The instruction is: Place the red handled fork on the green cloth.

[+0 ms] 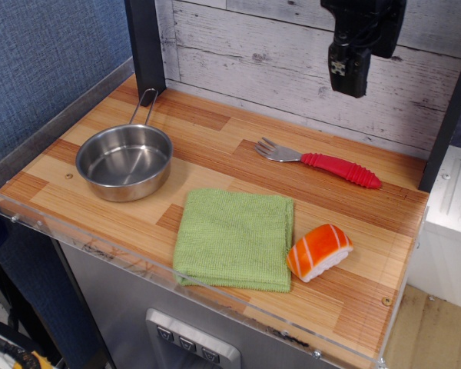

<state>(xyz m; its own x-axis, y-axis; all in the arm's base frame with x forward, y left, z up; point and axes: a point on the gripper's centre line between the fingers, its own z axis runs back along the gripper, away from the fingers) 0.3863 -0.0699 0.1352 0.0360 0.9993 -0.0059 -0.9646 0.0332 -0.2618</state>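
Note:
The fork has its pointed tines at its metal head, so my gripper next needs to grab the front of its red handle (317,161) to place the fork.
The red handled fork (323,162) lies flat on the wooden counter at the back right, silver head pointing left, red handle to the right. The green cloth (235,237) lies folded near the front edge, in front of and left of the fork, nothing on it. My gripper (367,73) hangs high above the fork's handle, in front of the white plank wall. It is turned nearly edge-on to the camera, with one finger (349,73) nearer and the other behind it. The fingers stand apart and hold nothing.
A steel pan (125,162) with a wire handle stands at the left. An orange and white toy sushi (318,251) lies right beside the cloth's right edge. A dark post (144,42) rises at the back left. A clear lip (177,280) runs along the front edge.

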